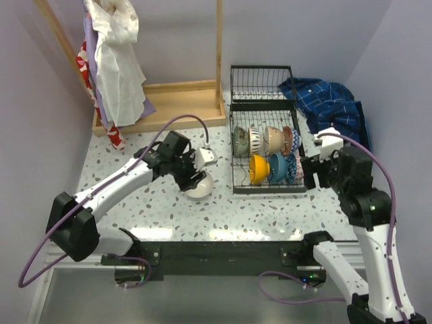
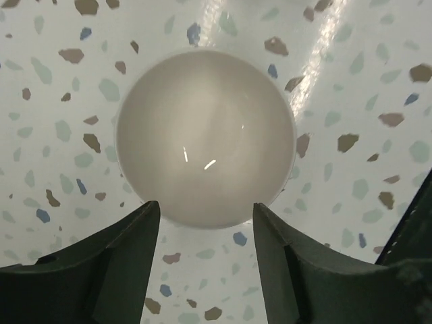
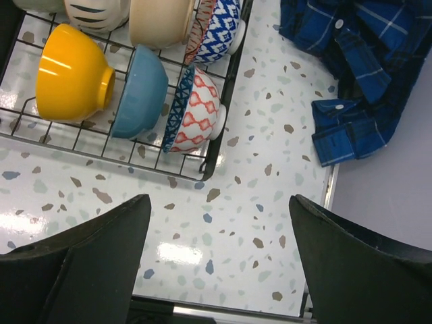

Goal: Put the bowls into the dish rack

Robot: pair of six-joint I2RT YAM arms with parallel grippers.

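My left gripper pinches the pale beige bowl's near rim (image 1: 203, 196) next, so the bowl's base stays free to tip on edge into the rack (image 1: 234, 177).
A pale beige bowl (image 1: 201, 187) sits upright on the speckled table, left of the black wire dish rack (image 1: 234, 177). My left gripper (image 1: 191, 177) hangs just above it, open and empty; in the left wrist view the bowl (image 2: 206, 138) fills the middle and the gripper (image 2: 206, 223) is over its near rim. The rack holds several bowls on edge: yellow (image 3: 71, 73), teal blue (image 3: 142, 91), red-orange patterned (image 3: 197, 111), beige (image 3: 158, 20) and blue patterned (image 3: 221, 23). My right gripper (image 3: 219, 223) is open and empty, over the table right of the rack (image 3: 219, 158).
A blue plaid shirt (image 1: 327, 101) lies at the back right, also in the right wrist view (image 3: 358, 61). A wooden-framed clothes stand (image 1: 172, 94) with hanging cloths stands at the back left. The rack's end panel (image 1: 260, 82) lies behind the rack.
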